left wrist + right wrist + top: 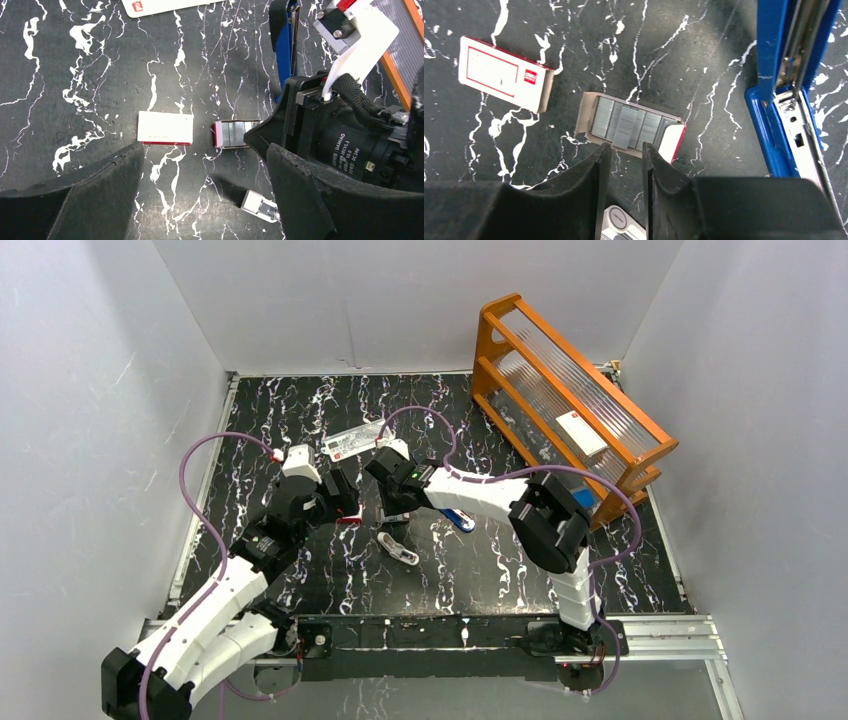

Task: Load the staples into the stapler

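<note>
My right gripper will next grab the grey staple strip that sticks out by its long sides, so the strip's bottom side stays free to sit in the stapler's rail.
The staples [626, 125] lie as grey strips side by side in an open red-and-white cardboard tray [672, 141] on the black marbled table. My right gripper [626, 150] hovers just at the tray's near edge, its jaws a narrow gap apart with nothing between them. The blue stapler [774, 100] lies opened at the right, silver rail showing. In the left wrist view the staples [235, 134] are partly covered by the right wrist. My left gripper [205, 150] is wide open and empty above the table. The stapler [460, 520] lies right of both grippers.
The tray's red-and-white box sleeve [504, 74] lies left of the tray. A white-silver oblong gadget [260, 206] lies close in front of the tray. A white flat packet [355, 440] lies further back. An orange rack [560, 400] stands at the back right.
</note>
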You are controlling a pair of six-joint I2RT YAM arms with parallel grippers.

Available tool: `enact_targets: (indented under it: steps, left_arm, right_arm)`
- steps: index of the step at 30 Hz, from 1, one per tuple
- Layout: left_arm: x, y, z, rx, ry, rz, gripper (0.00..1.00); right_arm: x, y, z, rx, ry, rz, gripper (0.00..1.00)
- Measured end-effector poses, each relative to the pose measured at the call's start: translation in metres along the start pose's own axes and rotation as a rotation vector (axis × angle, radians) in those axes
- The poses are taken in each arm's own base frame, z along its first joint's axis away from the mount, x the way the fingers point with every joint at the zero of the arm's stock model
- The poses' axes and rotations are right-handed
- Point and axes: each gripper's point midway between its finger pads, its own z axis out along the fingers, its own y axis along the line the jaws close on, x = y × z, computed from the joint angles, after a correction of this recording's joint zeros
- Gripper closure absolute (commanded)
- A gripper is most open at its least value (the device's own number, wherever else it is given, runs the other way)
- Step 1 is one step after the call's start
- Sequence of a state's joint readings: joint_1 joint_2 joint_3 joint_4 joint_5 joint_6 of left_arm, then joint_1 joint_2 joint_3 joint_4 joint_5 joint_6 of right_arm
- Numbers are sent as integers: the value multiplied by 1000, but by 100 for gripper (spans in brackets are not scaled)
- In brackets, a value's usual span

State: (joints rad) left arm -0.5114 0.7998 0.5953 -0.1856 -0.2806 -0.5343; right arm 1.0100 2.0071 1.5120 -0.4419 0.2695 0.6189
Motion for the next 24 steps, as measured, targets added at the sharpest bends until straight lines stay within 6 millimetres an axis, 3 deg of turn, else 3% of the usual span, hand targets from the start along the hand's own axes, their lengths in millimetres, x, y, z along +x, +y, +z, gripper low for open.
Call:
enact_targets:
  steps: [10,16,24]
  left_arm:
    - [2,-3,3,12,12,11,12]
    - [2,-3,4,14,11,11,12]
    - [2,-4,4,17,11,11,12]
  right_arm:
    - [0,-5,9,45,10,-14,49]
    - [1,-1,18,46,16,-35,55]
    - [4,0,22,70,25,-46,56]
